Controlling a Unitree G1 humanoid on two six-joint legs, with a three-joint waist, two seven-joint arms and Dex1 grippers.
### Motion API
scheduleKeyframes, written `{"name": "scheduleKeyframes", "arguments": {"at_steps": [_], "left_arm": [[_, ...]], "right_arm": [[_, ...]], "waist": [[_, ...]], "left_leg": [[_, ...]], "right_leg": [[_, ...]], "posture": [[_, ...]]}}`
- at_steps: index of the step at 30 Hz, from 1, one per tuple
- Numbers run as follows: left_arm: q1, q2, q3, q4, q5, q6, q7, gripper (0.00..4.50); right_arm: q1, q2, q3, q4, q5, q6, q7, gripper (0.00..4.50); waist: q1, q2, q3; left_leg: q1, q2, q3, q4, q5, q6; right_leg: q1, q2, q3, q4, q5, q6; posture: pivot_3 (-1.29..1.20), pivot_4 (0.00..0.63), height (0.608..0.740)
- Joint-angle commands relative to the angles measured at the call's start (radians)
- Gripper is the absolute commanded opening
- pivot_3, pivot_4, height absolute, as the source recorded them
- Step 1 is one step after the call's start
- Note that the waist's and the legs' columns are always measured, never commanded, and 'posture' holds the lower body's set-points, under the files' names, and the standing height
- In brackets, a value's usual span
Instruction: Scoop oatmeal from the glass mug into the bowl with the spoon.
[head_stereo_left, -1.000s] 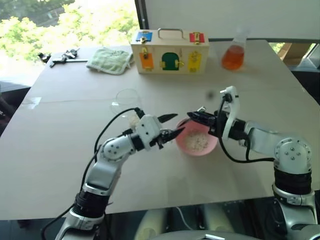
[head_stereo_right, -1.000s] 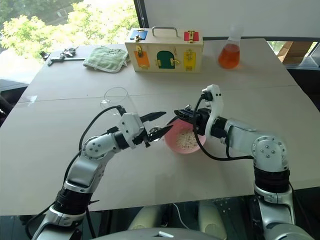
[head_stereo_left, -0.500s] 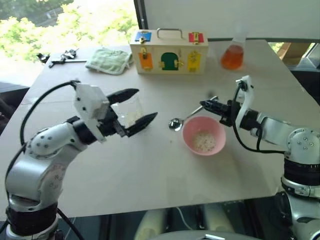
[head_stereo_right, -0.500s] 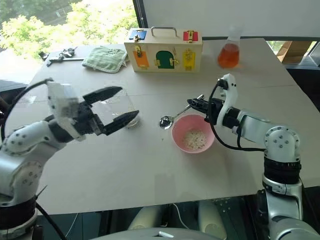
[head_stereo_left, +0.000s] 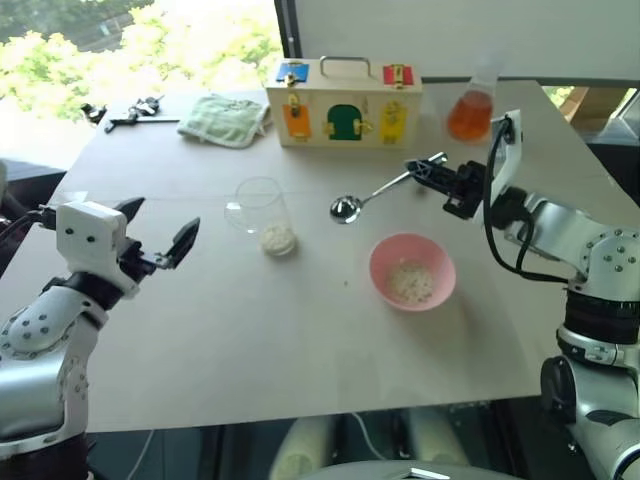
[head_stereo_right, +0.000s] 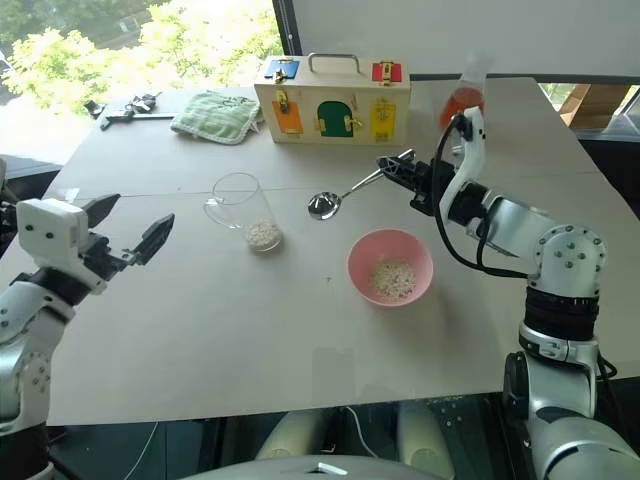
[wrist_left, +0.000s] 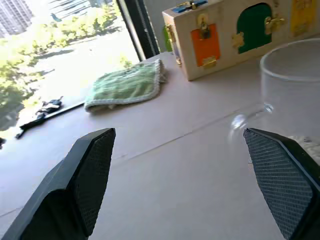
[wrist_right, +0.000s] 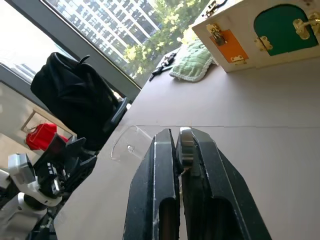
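I should next grab the mug by its slim curved handle (head_stereo_left: 236, 214) with my left gripper, because the mug's glass body (head_stereo_left: 264, 211) is wide and round and has loose oatmeal inside.
The glass mug (head_stereo_left: 256, 203) stands upright left of centre on the table, with a small heap of oatmeal (head_stereo_left: 277, 239) at its bottom. More oatmeal (head_stereo_left: 410, 283) lies in the pink bowl (head_stereo_left: 378, 268) to its right. My right gripper (head_stereo_left: 424, 170) is shut on the handle of the spoon (head_stereo_left: 347, 208), held in the air behind the bowl; the spoon's bowl points toward the mug. In the right wrist view the fingers (wrist_right: 165, 170) pinch the handle (wrist_right: 186, 145). My left gripper (head_stereo_left: 158, 230) is open and empty, well left of the mug (wrist_left: 295, 85).
At the back of the table stand a wooden latch box (head_stereo_left: 343, 100), a folded green cloth (head_stereo_left: 228, 118), a flask of orange liquid (head_stereo_left: 470, 112) and a small black tool (head_stereo_left: 130, 112). Bare tabletop (head_stereo_left: 300, 340) lies in front of mug and bowl.
My left gripper swung left from beside the bowl, past the mug, and opened wider. My right gripper rose and drew back from the bowl with the spoon.
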Motion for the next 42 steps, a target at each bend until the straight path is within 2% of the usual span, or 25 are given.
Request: {"name": "scheduleKeyframes", "arguments": {"at_steps": [1, 6, 13, 19, 26, 34, 42], "left_arm": [[-0.067, -0.005, -0.045, 0.121, 0.074, -0.11, 0.024, 4.34], [-0.135, -0.044, -0.1, 0.284, 0.077, -0.221, -0.02, 4.34], [-0.17, -0.09, -0.076, 0.384, 0.014, -0.343, -0.072, 4.34], [-0.135, -0.134, -0.084, 0.401, 0.023, -0.511, -0.084, 4.34], [-0.11, -0.172, -0.107, 0.431, 0.062, -0.594, -0.046, 4.34], [-0.26, -0.177, -0.164, 0.65, 0.134, -0.671, -0.017, 4.34], [-0.357, -0.197, -0.179, 0.812, 0.109, -0.726, -0.033, 4.34]], "right_arm": [[-0.029, -0.005, -0.016, -0.014, -0.013, -0.034, -0.005, 0.0], [-0.041, -0.001, -0.024, -0.039, -0.018, -0.053, -0.035, 0.0], [-0.062, 0.002, -0.032, -0.076, 0.009, -0.078, -0.086, 0.0], [-0.051, -0.005, -0.034, -0.089, 0.026, -0.088, -0.109, 0.0], [-0.049, -0.015, -0.031, -0.085, 0.042, -0.088, -0.116, 0.0], [-0.058, -0.02, -0.023, -0.076, 0.049, -0.089, -0.117, 0.0], [-0.043, -0.013, -0.022, -0.094, 0.053, -0.098, -0.137, 0.0]], "waist": [[-0.002, 0.0, 0.0], [-0.016, 0.0, 0.0], [-0.018, 0.0, 0.0], [-0.016, 0.0, 0.0], [-0.016, 0.0, 0.0], [-0.013, -0.001, 0.0], [-0.022, -0.001, 0.0]], "left_leg": [[0.0, 0.0, 0.0, 0.0, 0.0, 0.0], [-0.003, 0.0, 0.001, -0.001, 0.0, 0.0], [-0.003, 0.0, 0.002, -0.001, 0.0, 0.0], [-0.003, 0.0, 0.002, -0.001, 0.0, 0.0], [-0.003, 0.0, 0.002, -0.001, 0.0, 0.0], [-0.003, 0.0, 0.002, -0.001, 0.0, 0.0], [-0.003, 0.0, 0.002, 0.0, 0.0, 0.0]], "right_leg": [[0.0, 0.0, 0.0, 0.0, 0.0, 0.0], [-0.003, 0.0, 0.001, 0.0, 0.0, 0.0], [-0.003, 0.0, 0.003, 0.0, 0.0, 0.0], [-0.003, 0.0, 0.003, 0.0, 0.0, 0.0], [-0.003, 0.0, 0.003, 0.001, 0.0, 0.0], [-0.003, 0.0, 0.002, 0.001, 0.0, 0.0], [-0.004, 0.0, 0.003, 0.001, 0.0, 0.0]], "posture": [[0.0, 0.15, 0.74], [0.0, 0.15, 0.74], [0.0, 0.15, 0.74], [0.0, 0.15, 0.74], [0.0, 0.15, 0.74], [0.0, 0.15, 0.74], [0.0, 0.15, 0.74]]}}
